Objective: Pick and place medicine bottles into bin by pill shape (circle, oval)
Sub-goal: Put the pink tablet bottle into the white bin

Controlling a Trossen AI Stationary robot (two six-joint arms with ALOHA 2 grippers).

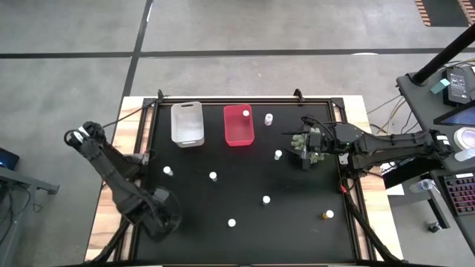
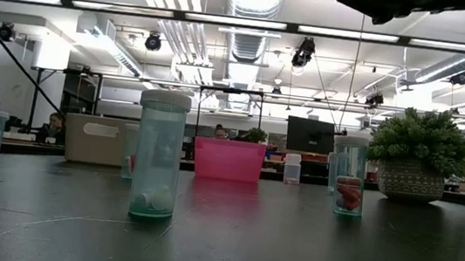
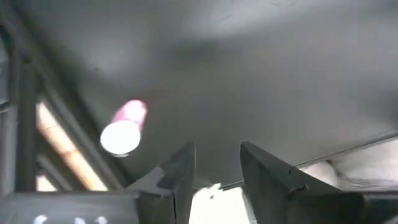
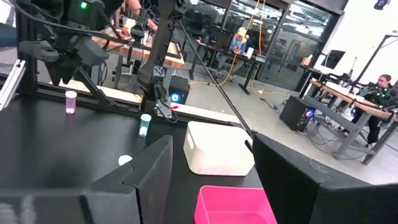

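My left gripper should grab the bottle by its white cap (image 3: 120,138) next. Then the bottle's pink body (image 3: 133,112) stays free to go into the bin.
Several small white-capped bottles stand upright on the black table, among them one (image 1: 278,154) near my right gripper, one (image 1: 168,170) at the left and an amber one (image 1: 328,215) at the near right. One white cap (image 1: 246,113) shows inside the red bin (image 1: 237,133). The whitish bin (image 1: 188,123) stands to the left of the red bin. My right gripper (image 1: 302,153) (image 4: 208,174) is open and empty, raised above the table right of the red bin. My left gripper (image 1: 169,216) (image 3: 217,171) is open and empty at the near left, with a pink bottle (image 3: 124,129) ahead of it.
A green spiky plant in a pot (image 1: 312,144) (image 2: 421,156) stands right under my right arm's wrist. The table's raised black frame (image 1: 345,185) runs along its edges. In the low view a bottle of white pills (image 2: 159,157) and one of red pills (image 2: 349,188) stand nearest.
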